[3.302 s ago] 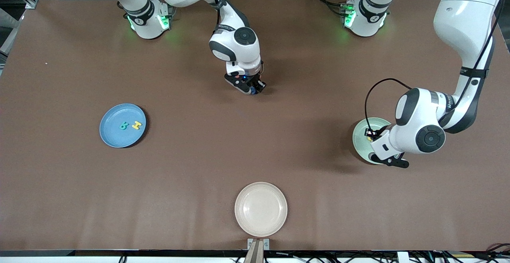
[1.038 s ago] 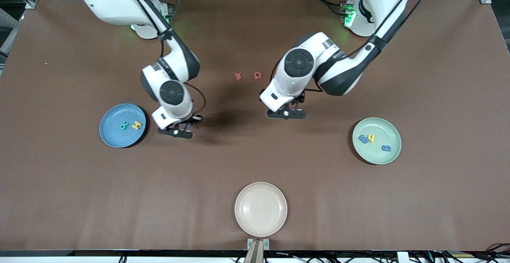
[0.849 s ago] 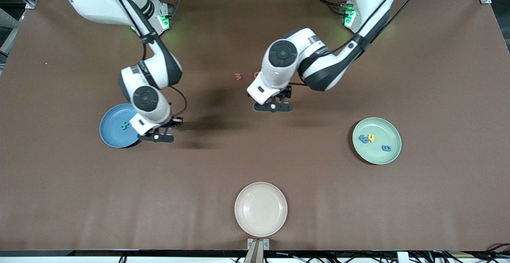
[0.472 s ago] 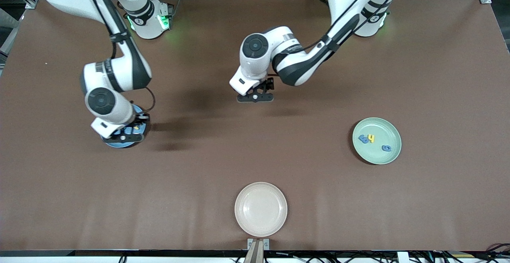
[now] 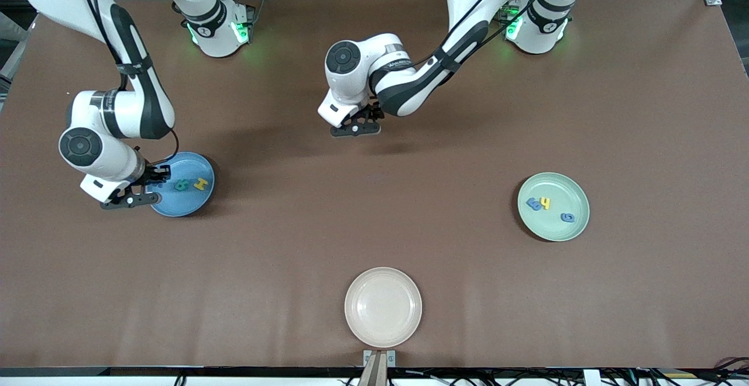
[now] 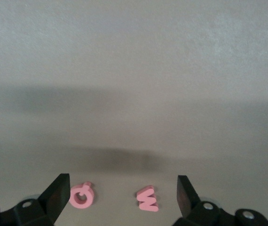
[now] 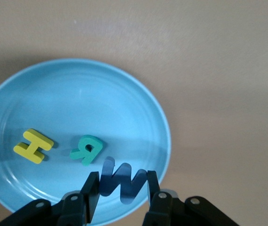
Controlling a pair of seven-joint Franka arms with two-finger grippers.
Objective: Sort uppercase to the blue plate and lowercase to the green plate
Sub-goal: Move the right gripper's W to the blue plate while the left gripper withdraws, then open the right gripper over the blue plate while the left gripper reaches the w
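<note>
The robot's left gripper should next grab the pink w by its outer leg [image 6: 149, 207], so the lowercase letters get sorted onto the green plate.
My right gripper [image 5: 155, 171] is shut on the blue M [image 7: 123, 181] and holds it over the blue plate's [image 5: 188, 164] edge at the right arm's end. The teal R [image 5: 181, 185] and yellow H [image 5: 201, 184] lie in that plate; the right wrist view shows the plate [image 7: 77, 94], the H [image 7: 34, 146] and the R [image 7: 87, 149]. My left gripper [image 5: 364, 120] is open, low over the table's middle. Between its fingers [image 6: 59, 195] lie the pink Q [image 6: 82, 196] and pink w [image 6: 148, 198]. The green plate [image 5: 556, 231] holds the blue comb letter [image 5: 533, 203], yellow h [image 5: 545, 203] and blue g [image 5: 567, 217].
An empty cream plate [image 5: 383, 307] sits at the table's edge nearest the front camera. The left arm hides the pink letters in the front view. Bare brown table lies between the plates.
My right arm carried the blue M from the table's middle to the blue plate. My left arm left the green plate and swung over the two pink letters, hiding them in the front view.
</note>
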